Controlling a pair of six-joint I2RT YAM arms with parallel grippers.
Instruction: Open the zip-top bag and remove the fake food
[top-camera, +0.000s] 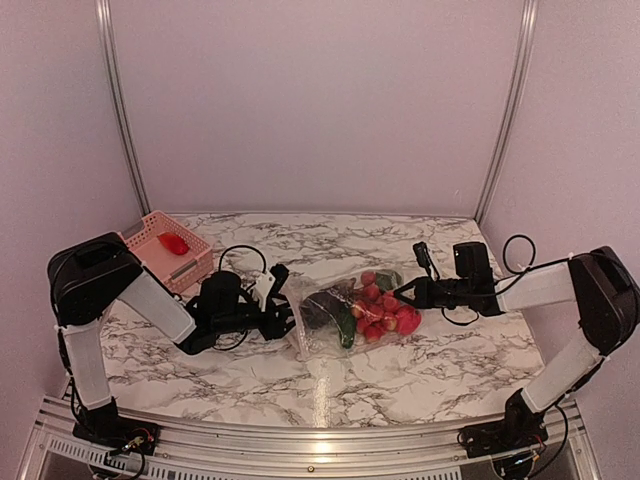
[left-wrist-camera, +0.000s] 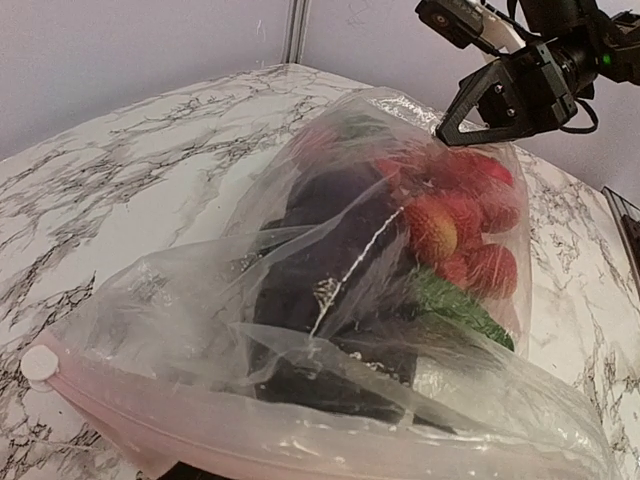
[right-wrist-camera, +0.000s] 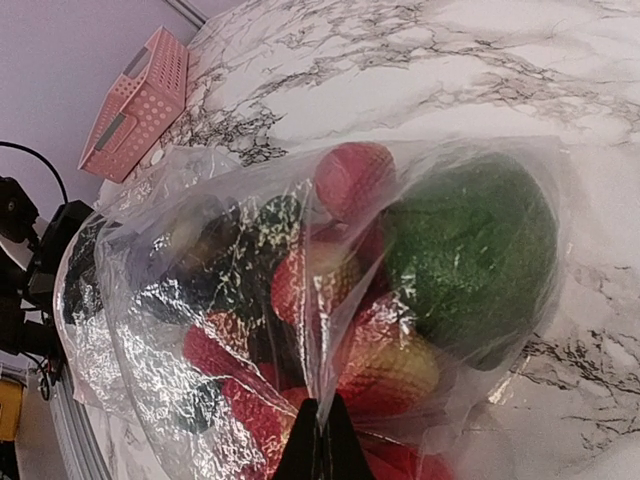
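Note:
The dark fake food needs to come out of the bag (top-camera: 322, 335), so my left gripper should grab it across its sides, at the end nearest the bag's zip.
The clear zip-top bag (top-camera: 322, 335) lies mid-table, stuffed with fake food (top-camera: 382, 305): red pieces, a dark green one and a dark one. My left gripper (top-camera: 287, 318) is at the bag's left, zip end. In the left wrist view the whitish zip strip (left-wrist-camera: 300, 440) with its round slider (left-wrist-camera: 40, 362) is raised across my jaws and covers the fingers. My right gripper (top-camera: 400, 293) is shut on a fold of the bag's right end, and the closed fingertips (right-wrist-camera: 320, 440) pinch plastic over the red pieces (right-wrist-camera: 350, 180) and the green piece (right-wrist-camera: 470, 250).
A pink slatted basket (top-camera: 150, 228) stands at the back left with one red toy (top-camera: 174, 243) in it; it also shows in the right wrist view (right-wrist-camera: 140, 105). Cables trail by both grippers. Marble tabletop surrounds the bag, with walls behind.

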